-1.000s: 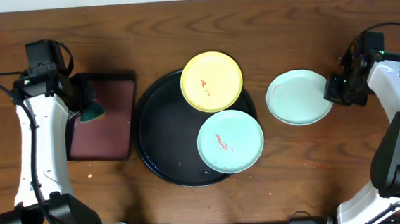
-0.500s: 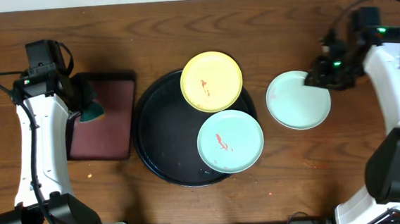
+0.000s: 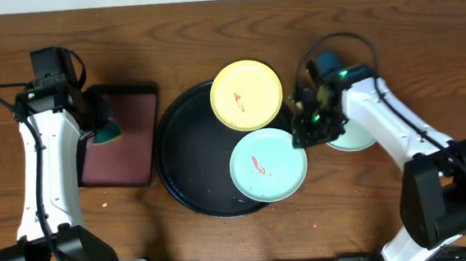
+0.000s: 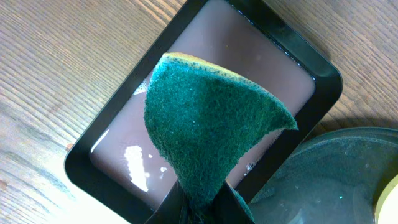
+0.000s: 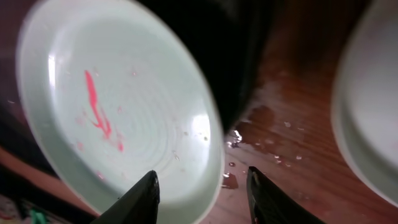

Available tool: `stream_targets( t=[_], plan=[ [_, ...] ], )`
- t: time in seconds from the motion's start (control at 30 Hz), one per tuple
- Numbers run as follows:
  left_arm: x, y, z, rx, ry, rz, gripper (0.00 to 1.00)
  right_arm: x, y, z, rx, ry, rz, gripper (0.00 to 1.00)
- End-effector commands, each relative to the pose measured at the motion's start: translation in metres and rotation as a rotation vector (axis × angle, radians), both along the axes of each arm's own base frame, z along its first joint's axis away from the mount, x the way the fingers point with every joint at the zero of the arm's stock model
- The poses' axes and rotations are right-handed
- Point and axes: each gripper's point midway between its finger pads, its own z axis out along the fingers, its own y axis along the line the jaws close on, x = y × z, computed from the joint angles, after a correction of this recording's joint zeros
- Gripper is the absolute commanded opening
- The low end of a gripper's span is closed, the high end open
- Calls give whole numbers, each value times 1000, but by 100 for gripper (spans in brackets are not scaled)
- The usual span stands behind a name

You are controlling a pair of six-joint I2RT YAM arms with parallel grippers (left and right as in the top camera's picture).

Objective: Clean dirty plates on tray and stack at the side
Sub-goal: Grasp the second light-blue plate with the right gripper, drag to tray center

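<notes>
My right gripper is still too high to close: wet wood shows under my outer finger, above the plate's rim in the right wrist view. It needs to move lower first, because it would miss if it closed now.
The round black tray [image 3: 184,163] holds a pale yellow plate [image 3: 246,94] at its back right and a pale blue-green plate [image 3: 267,165] at its front right, each with a red smear. A second blue-green plate [image 3: 355,138] lies on the table right of the tray, mostly hidden by my right arm; it shows at the right edge of the right wrist view [image 5: 373,106]. My right gripper [image 3: 306,134] is open, its fingers [image 5: 202,193] astride the right rim of the smeared blue-green plate [image 5: 112,112]. My left gripper [image 4: 205,208] is shut on a green sponge [image 4: 211,130] over the maroon tray [image 4: 112,155].
The maroon rectangular tray [image 3: 128,158] lies left of the black tray and holds liquid. Water drops [image 5: 267,134] wet the wood between the black tray and the plate on the right. The table's back edge runs along the top.
My right arm has let go of the blue-green plate on the table and swung left. Its gripper now sits at the right rim of the smeared blue-green plate. The left arm has not moved.
</notes>
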Motion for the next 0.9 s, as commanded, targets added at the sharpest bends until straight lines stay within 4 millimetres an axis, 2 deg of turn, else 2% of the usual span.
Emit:
stream_targets(
  t=[0.0,0.1,0.23,0.4,0.63,0.73,0.87],
  plan=[
    [-4,3,-4,18,19,-9,8,-9,-1,-13,-45,8,-3,41],
    [-4,3,-4,18,19,-9,8,-13,0,-24,-46,10,-12,38],
    [-4,3,-4,18,19,-9,8,-13,-3,-30,-57,5,-37,27],
    [-4,3,-4,18,19,-9,8,-13,-3,-31,-59,2,-37,24],
    [-4,3,-4,18,19,-9,8,-14,6,-36,-69,0,-27,1],
    [-4,3,-4,17,19,-9,8,-15,15,-30,-64,-14,-7,1],
    [-4,1,-4,3,16,-14,8,-7,39,-7,-35,-60,2,1]
  ],
)
